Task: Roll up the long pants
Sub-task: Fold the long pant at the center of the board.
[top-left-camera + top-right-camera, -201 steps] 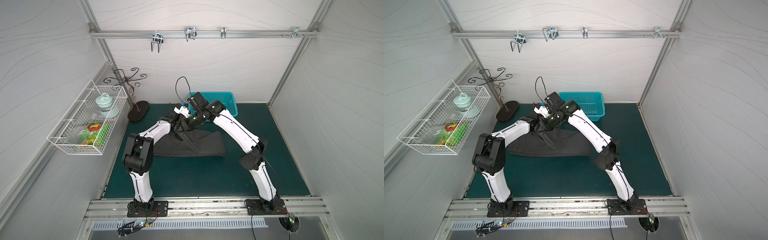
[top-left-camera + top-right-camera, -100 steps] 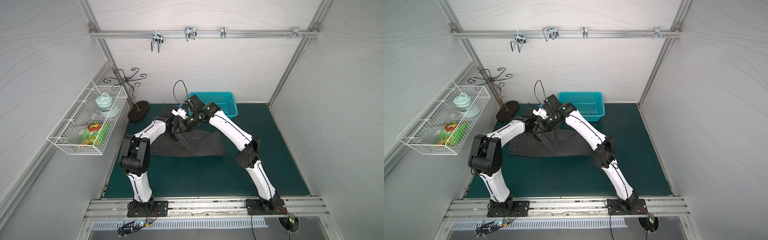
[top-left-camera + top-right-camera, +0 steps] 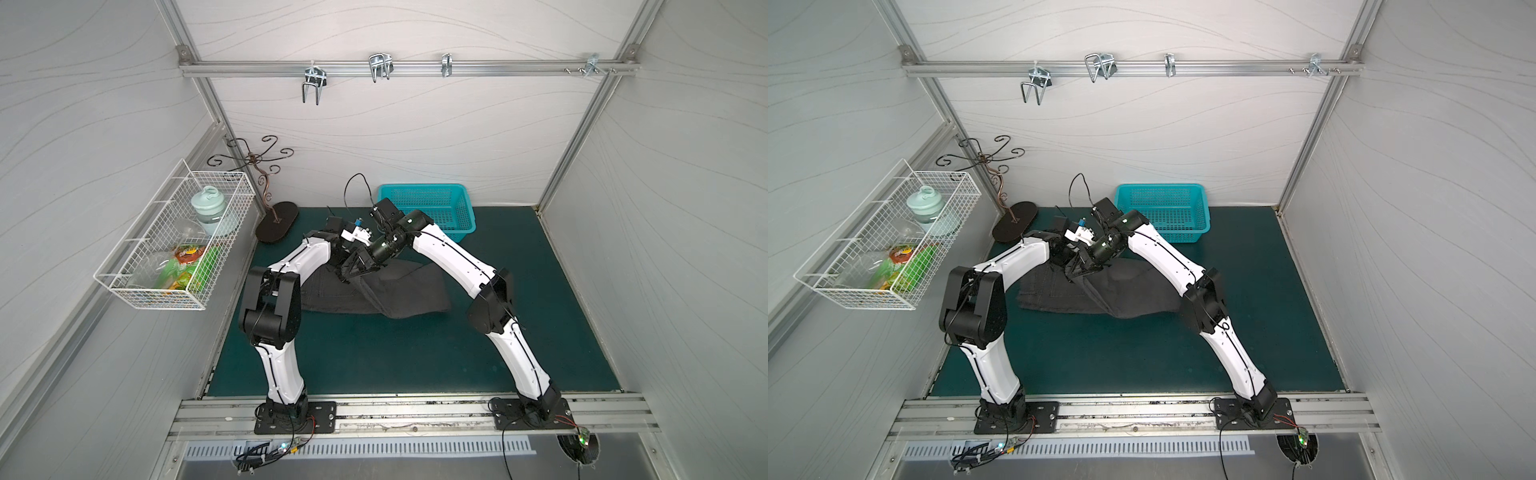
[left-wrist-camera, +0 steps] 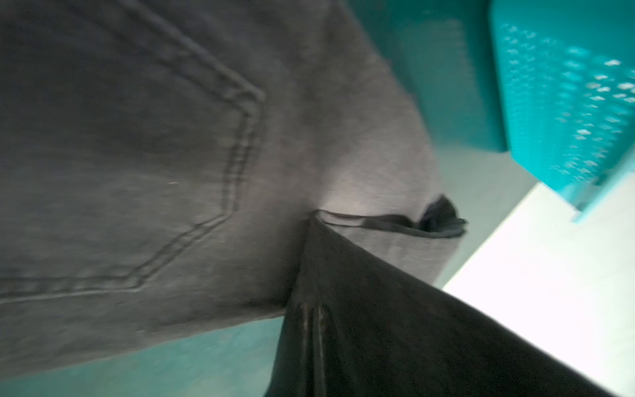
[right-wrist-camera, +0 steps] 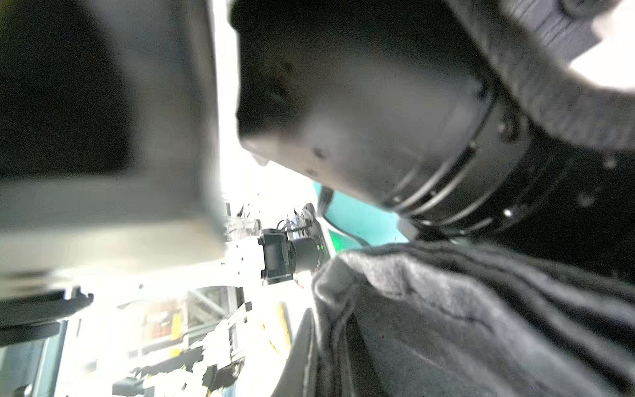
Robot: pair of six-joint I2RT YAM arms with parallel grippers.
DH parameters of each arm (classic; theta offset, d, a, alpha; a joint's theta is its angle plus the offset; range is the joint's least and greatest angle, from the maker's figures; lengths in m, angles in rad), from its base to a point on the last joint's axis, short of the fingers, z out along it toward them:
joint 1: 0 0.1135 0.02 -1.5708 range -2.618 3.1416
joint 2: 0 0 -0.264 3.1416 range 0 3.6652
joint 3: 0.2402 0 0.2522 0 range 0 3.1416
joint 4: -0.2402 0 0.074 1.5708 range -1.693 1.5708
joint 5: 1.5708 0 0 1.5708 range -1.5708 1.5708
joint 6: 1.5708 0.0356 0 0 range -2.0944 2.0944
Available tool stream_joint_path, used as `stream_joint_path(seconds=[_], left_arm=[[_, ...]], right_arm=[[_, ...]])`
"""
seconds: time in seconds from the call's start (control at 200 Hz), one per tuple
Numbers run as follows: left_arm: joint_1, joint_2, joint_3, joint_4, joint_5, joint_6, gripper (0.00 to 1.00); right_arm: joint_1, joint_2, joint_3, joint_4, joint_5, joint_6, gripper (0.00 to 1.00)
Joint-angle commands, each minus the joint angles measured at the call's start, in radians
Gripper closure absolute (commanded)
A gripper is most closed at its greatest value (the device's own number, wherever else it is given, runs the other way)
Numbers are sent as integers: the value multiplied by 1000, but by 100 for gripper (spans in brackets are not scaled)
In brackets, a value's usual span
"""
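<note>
I need to lower the fold toward the green mat (image 3: 415, 357) before my right gripper releases it: the raised fold (image 3: 369, 285) slopes up from the pants to my right gripper's fingers.
The long pants (image 3: 409, 293) (image 3: 1138, 293) lie dark grey across the middle of the green mat (image 3: 415, 357), with a stitched pocket (image 4: 137, 154) toward the left end. Both grippers meet over the upper middle of the pants. My left gripper (image 3: 345, 275) (image 3: 1071, 272) is shut on a raised fold of the cloth (image 4: 378, 326). My right gripper (image 3: 360, 266) (image 3: 1087, 262) is shut on the same fold beside it; grey cloth (image 5: 481, 326) shows in the lower right of its wrist view. The cloth shows between the fingertips of my right gripper.
A teal plastic basket (image 3: 428, 208) (image 4: 567, 86) stands at the back of the mat, just behind the grippers. A dark oval-based metal stand (image 3: 276, 226) sits at the back left. A white wire basket (image 3: 178, 245) with bottles and packets hangs on the left wall.
Both grippers have moved left and a little nearer, carrying the raised fold over the pants. Both arms' elbows have shifted left with them.
</note>
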Motion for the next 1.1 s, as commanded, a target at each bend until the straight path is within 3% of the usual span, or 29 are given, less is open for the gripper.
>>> stream_joint_path(seconds=[0.0,0.16,0.43,0.7,1.091], left_arm=[[5,13,-9,-82,-65,82,100],[6,-10,-24,-188,-184,138,100],[21,-60,20,-419,-479,182,71],[21,-130,133,-685,-836,104,65],[21,-269,237,-787,-862,32,70]], right_arm=[[-4,14,-37,-25,-56,-46,100],[0,5,-124,-4,-69,-72,100],[7,5,-248,68,-93,-85,100],[16,-18,-313,111,-120,-77,100],[92,-10,-313,94,-216,-104,100]])
